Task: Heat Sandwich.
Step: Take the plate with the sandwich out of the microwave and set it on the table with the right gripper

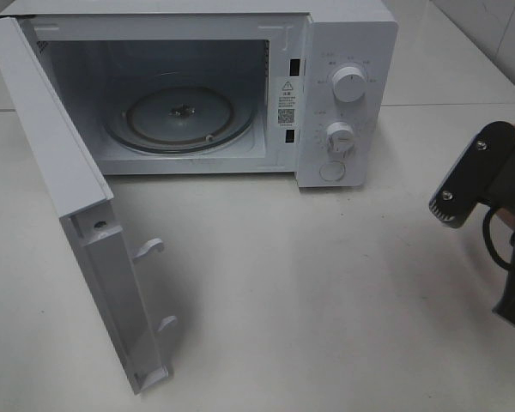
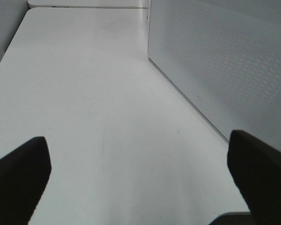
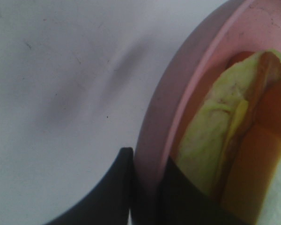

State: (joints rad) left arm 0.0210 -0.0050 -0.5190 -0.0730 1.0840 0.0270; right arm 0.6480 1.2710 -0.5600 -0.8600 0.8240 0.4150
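Note:
The pink plate's rim is above its shadow on the white table, so the robot's right gripper needs to keep holding the plate and lower it about 11 cm before letting go.
In the right wrist view the sandwich (image 3: 225, 140), showing pale green and orange-red filling, lies on a round pink plate (image 3: 196, 70). My right gripper (image 3: 147, 164) is shut on the plate's rim, with one finger outside it and one inside. In the high view that gripper (image 1: 468, 176) is at the right edge of the table, and the sandwich is out of frame there. The white microwave (image 1: 343, 86) stands at the back with its door (image 1: 69, 189) swung wide open and its glass turntable (image 1: 180, 116) bare. My left gripper (image 2: 140, 173) is open over bare table beside the door's dotted panel (image 2: 225, 61).
The open door juts forward on the left side of the white table (image 1: 283, 283). The microwave's two knobs (image 1: 348, 84) are on its right panel. A tiled wall lies behind, at the back right.

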